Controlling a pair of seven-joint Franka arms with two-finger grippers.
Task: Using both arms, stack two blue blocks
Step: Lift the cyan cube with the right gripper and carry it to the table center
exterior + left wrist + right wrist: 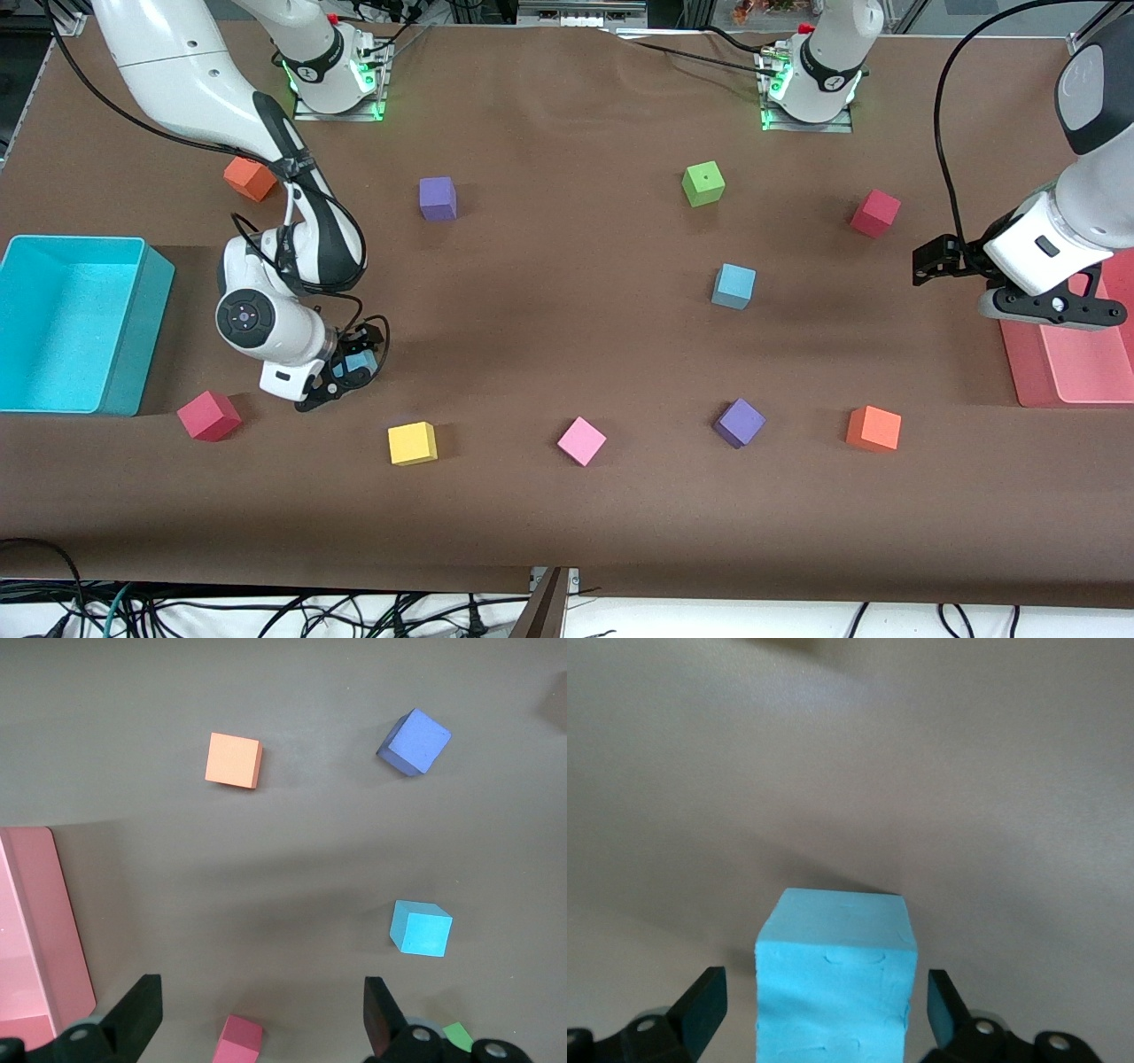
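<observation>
I should close my right gripper on the light-blue block now, because its fingers are on both lower sides of the block. Closing now would hold it.
One light-blue block (360,361) sits on the table near the right arm's end. My right gripper (354,368) is down around it and open. In the right wrist view the block (833,983) fills the space between the fingers (704,997), with a small gap on each side. The second light-blue block (733,285) sits free toward the left arm's end and also shows in the left wrist view (422,928). My left gripper (928,263) is open and empty in the air beside the pink tray (1081,363); its wrist view (261,992) looks down on a red cube (239,1038).
A cyan bin (71,319) stands at the right arm's end. Loose cubes lie around: red (209,415), yellow (412,443), pink (581,440), purple (739,422), orange (873,428), red (875,213), green (703,183), purple (438,198), orange (250,178).
</observation>
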